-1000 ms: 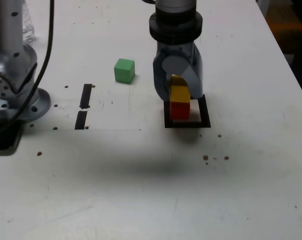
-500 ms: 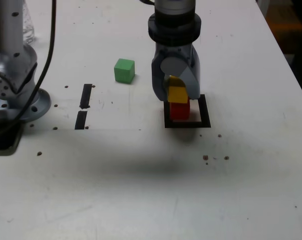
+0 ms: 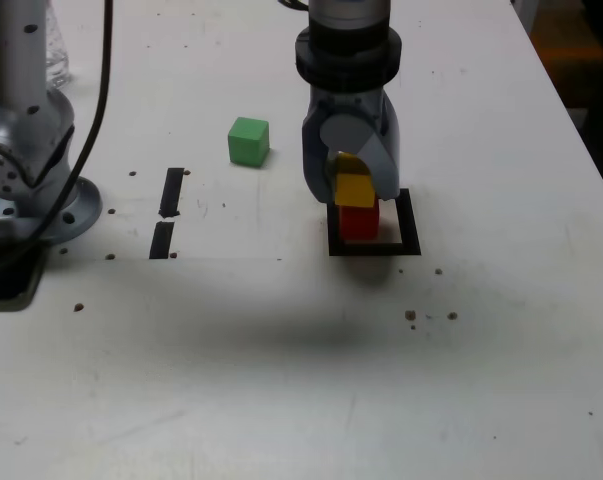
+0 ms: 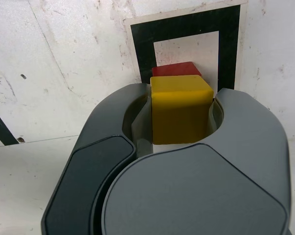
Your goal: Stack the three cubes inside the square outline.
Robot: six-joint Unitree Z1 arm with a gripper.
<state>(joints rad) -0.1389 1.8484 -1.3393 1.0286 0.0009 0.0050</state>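
My gripper opens now, since the yellow cube's base (image 3: 356, 205) sits on the red cube (image 3: 359, 222) inside the outline, so the yellow cube would stand there.
My gripper (image 3: 353, 186) (image 4: 182, 100) is shut on the yellow cube (image 3: 356, 190) (image 4: 179, 115), one jaw on each side of it. The yellow cube rests on the red cube (image 3: 359, 222) (image 4: 175, 70), a little skewed in the exterior view. The red cube stands inside the square outline (image 3: 411, 232) (image 4: 142, 44) of black tape, near its edge on the exterior view's left. The green cube (image 3: 248, 140) lies alone on the white table, farther back and toward the exterior view's left.
The arm's grey base (image 3: 31, 170) with a black cable stands at the exterior view's left. Two short black tape strips (image 3: 171, 192) lie between the base and the outline. Small dark specks (image 3: 411, 315) dot the table. The table's edge (image 3: 591, 150) runs along the exterior view's right.
The gripper and the yellow cube have shifted very slightly toward the exterior view's left. The red and green cubes have stayed where they were.
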